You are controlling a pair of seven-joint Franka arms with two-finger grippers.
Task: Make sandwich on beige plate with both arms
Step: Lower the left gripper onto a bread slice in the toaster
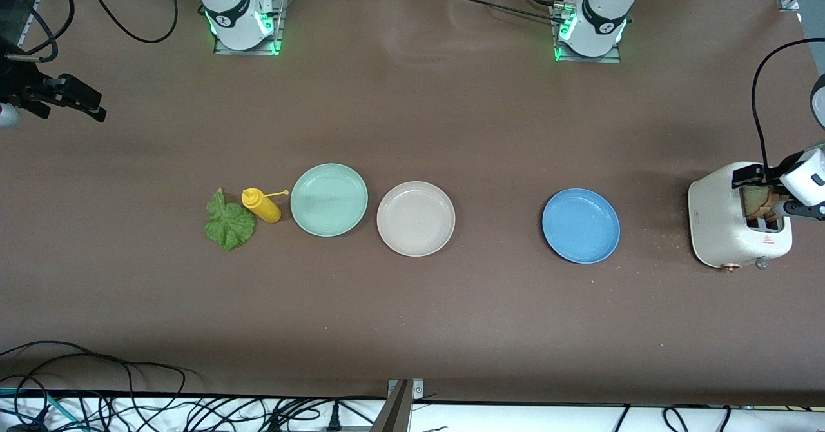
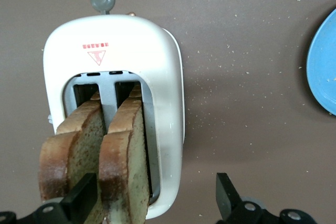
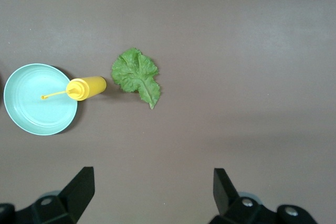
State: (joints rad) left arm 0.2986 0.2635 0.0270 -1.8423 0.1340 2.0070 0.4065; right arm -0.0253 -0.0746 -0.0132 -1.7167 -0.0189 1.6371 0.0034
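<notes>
The toaster's slot closes around the lower part of the bread slice. My left gripper needs to grab the bread slice next by its end sticking up.
The beige plate (image 1: 416, 218) lies bare in the middle of the table. Two brown-crusted bread slices (image 2: 126, 156) stick up out of a white toaster (image 1: 738, 224) at the left arm's end. My left gripper (image 2: 155, 195) hangs open just over the toaster. One finger sits between the two slices and the other outside the toaster's wall, so one slice stands between the jaws, ungripped. A crinkled green lettuce leaf (image 1: 229, 222) lies flat toward the right arm's end. My right gripper (image 1: 90, 104) waits open above bare table at that end, holding nothing.
A mint-green plate (image 1: 329, 199) sits beside the beige plate, with a yellow squeeze bottle (image 1: 261, 205) lying between it and the lettuce. A blue plate (image 1: 581, 225) lies between the beige plate and the toaster. Cables run along the table's near edge.
</notes>
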